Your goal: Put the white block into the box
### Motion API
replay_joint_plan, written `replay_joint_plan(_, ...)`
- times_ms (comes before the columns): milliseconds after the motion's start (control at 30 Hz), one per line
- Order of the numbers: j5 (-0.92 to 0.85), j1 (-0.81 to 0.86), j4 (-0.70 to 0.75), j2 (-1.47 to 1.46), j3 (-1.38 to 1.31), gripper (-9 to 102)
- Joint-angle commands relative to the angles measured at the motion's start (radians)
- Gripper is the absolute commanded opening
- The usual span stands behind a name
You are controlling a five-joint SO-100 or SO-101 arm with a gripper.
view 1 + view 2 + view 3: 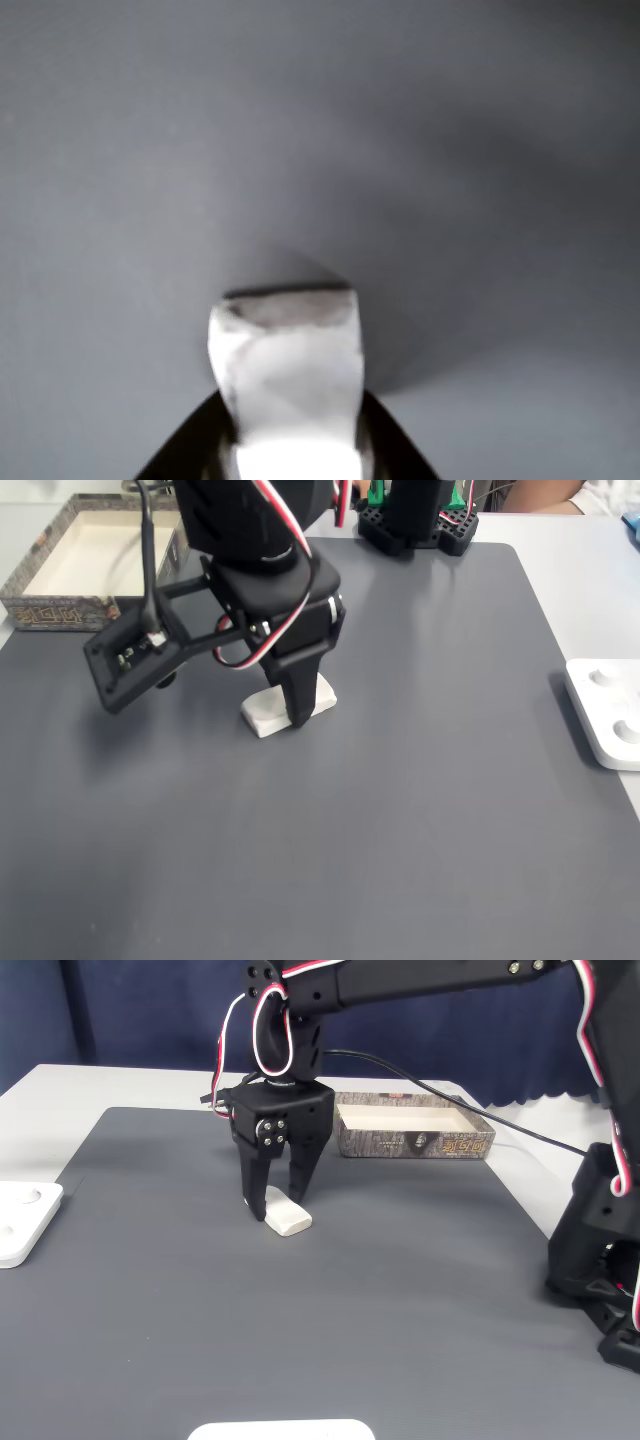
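Observation:
Next, my gripper grabs the white block [288,365] by its long sides, to put it into the box.
The white block [288,1218] lies flat on the dark grey mat [330,1310], left of the mat's middle in a fixed view. My gripper [275,1203] points straight down over it, closed on it, with one black finger on each side of the block's far end. From the opposite fixed view, a finger [299,705] stands in front of the block [268,714]. The other view looks down along the block [288,365], with black fingers at its lower sides. The box [420,1143] sits at the mat's far edge, beige inside, nothing in it; the same box [40,610] is at top left.
A large white rounded device [605,715] rests off the mat's right edge, and a different white device [20,1222] is at far left. Another white object [280,1430] sits at the near edge. The arm's black base [600,1270] stands at the right.

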Motion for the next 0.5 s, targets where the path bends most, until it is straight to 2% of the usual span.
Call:
replay_joint_plan(0, 0.011, -0.025, -0.035, 0.002, -0.048, -2)
replay_joint_plan(200, 0.008, -0.023, -0.034, 0.023, -0.048, -2)
replay_joint_plan(467, 0.005, 0.011, 0.014, 0.19, 0.023, -2)
